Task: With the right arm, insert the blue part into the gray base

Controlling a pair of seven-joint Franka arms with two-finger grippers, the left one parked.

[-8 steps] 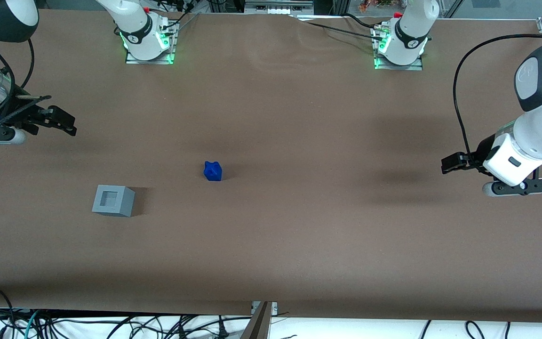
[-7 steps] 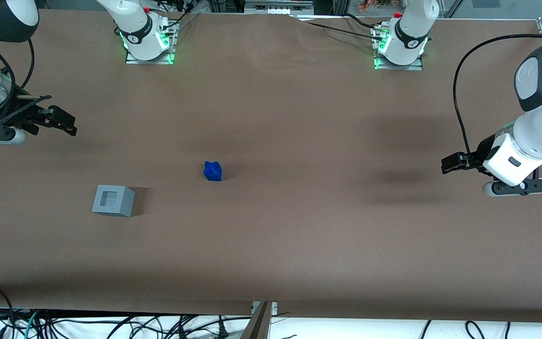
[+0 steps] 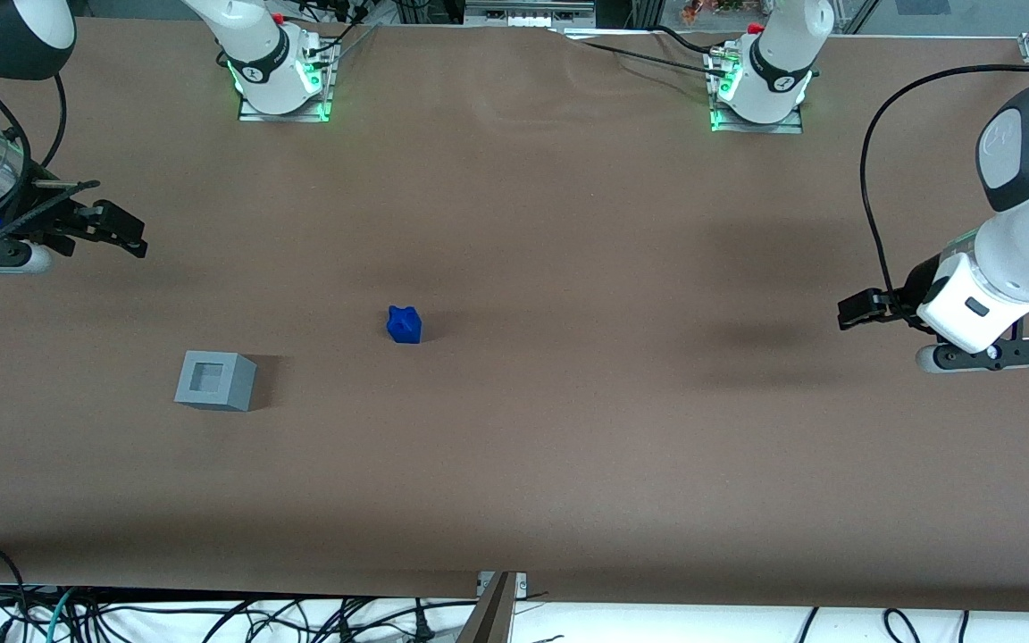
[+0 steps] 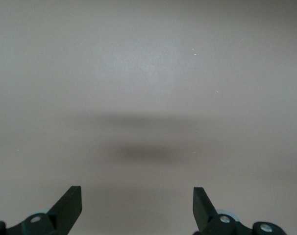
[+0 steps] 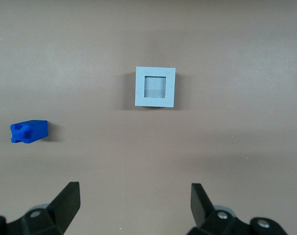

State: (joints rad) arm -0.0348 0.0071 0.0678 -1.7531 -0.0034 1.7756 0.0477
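My right gripper should take the blue part by its notched end (image 3: 401, 314), so that the blue part's square end (image 3: 408, 337) stays free to go into the gray base.
The blue part (image 3: 404, 324) lies on the brown table near its middle; it also shows in the right wrist view (image 5: 29, 131). The gray base (image 3: 214, 380) stands upright, nearer the front camera than the blue part and closer to the working arm's end; its square recess faces up and is empty (image 5: 155, 86). My right gripper (image 3: 126, 239) hangs open and empty above the table at the working arm's end, farther from the front camera than the base and well apart from both objects. In the right wrist view the gripper (image 5: 134, 203) has its fingers spread wide.
Two arm bases with green lights (image 3: 280, 76) (image 3: 757, 85) stand on the table edge farthest from the front camera. Cables (image 3: 211, 616) hang below the near edge. The brown table top (image 3: 568, 429) is flat around both objects.
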